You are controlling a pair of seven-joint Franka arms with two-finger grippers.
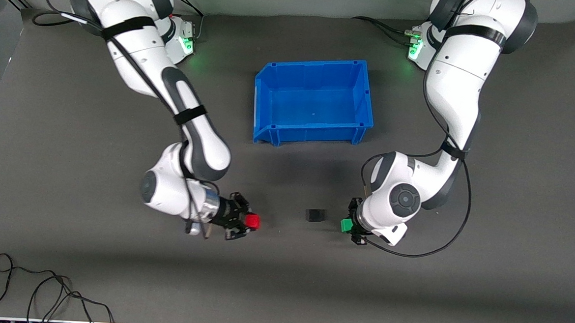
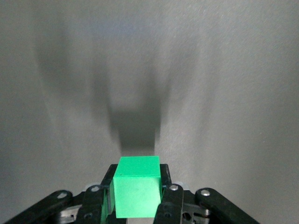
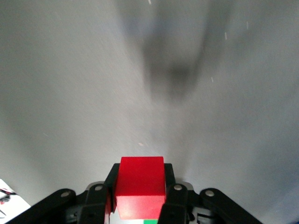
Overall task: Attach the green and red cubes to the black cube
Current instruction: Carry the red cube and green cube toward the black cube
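Note:
The red cube [image 1: 252, 221] hangs short of the black cube in the front view, so my right gripper must keep holding it. It should move about 13 cm toward the black cube and lower about 7 cm before letting go.
The black cube [image 1: 315, 215] lies on the grey table between the two grippers. My right gripper [image 1: 249, 222] is shut on the red cube [image 1: 252, 221], held low toward the right arm's end of the black cube; the red cube fills the jaws in the right wrist view [image 3: 140, 186]. My left gripper [image 1: 349, 227] is shut on the green cube [image 1: 346, 226], held low toward the left arm's end of the black cube; it shows clamped between the fingers in the left wrist view [image 2: 137, 191]. The black cube is out of both wrist views.
An empty blue bin [image 1: 365, 94] stands farther from the front camera than the black cube, mid-table. Black cables [image 1: 39, 291] lie near the table's front edge toward the right arm's end.

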